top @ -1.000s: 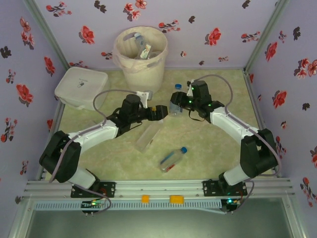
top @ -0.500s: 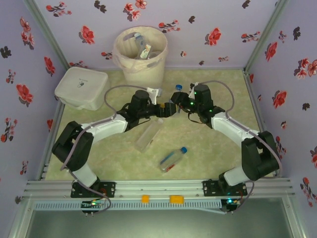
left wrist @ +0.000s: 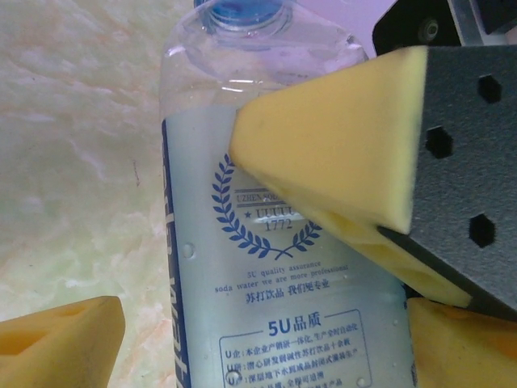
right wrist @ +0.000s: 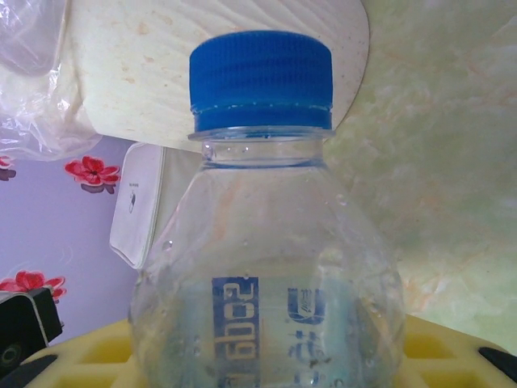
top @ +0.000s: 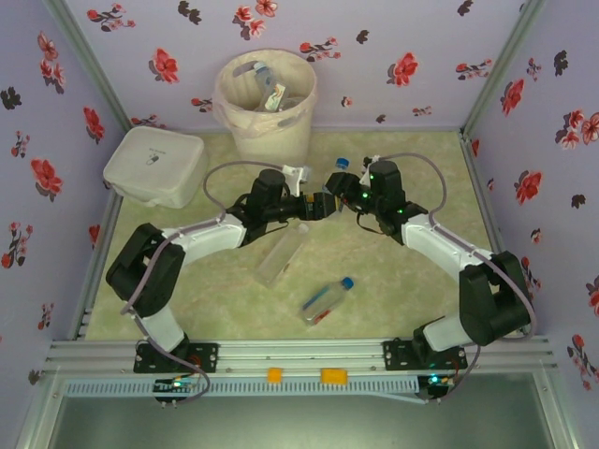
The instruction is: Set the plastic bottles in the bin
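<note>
I should close my left gripper on the bottle now. The bottle's label is between my fingertips, level with the bottle's sides, so my fingers would hold the bottle.
A clear plastic bottle (top: pixel 328 200) with a blue cap and pale blue label hangs above the table's middle, and my right gripper (top: pixel 337 192) is shut on it. Its body (right wrist: pixel 262 267) sits between that gripper's yellow pads (right wrist: pixel 452 356). My left gripper (top: pixel 313 208) meets it from the left, open, jaws either side of the label (left wrist: pixel 275 267). The left pad (left wrist: pixel 60 339) stands clear of the bottle. The right gripper's foam finger (left wrist: pixel 339 153) presses the label. The cream bin (top: pixel 267 103) stands at the back with bottles inside. Two more bottles (top: pixel 281 253) (top: pixel 328 297) lie on the table.
A flat white rounded-square box (top: pixel 154 166) sits at the back left, beside the bin. Flowered walls close in the table on three sides. The metal rail with both arm bases (top: pixel 299 355) runs along the near edge.
My left arm has swung right and forward until its jaws came round the bottle that the right gripper holds, and they have narrowed a little. The right arm shifted slightly.
</note>
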Available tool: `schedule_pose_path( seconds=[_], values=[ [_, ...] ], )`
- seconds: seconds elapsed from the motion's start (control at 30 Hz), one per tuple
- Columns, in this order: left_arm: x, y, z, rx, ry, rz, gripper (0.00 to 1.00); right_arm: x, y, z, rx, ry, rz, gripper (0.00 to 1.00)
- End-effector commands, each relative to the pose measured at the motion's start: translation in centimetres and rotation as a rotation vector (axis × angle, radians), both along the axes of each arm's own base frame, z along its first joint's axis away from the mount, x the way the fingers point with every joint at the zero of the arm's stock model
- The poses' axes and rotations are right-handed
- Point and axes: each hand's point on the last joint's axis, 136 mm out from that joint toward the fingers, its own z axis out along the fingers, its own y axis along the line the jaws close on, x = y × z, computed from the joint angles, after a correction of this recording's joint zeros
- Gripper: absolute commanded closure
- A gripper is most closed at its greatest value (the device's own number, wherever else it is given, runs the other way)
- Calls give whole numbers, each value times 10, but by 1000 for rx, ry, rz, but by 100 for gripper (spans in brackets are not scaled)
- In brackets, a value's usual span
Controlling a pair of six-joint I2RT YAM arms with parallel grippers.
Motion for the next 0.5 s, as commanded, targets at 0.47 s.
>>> schedule_pose_path(
  seconds=[0.47],
  values=[
    [-5, -12, -9, -12, 22, -40, 31, 8, 10, 21, 41, -57, 10, 51]
  ],
)
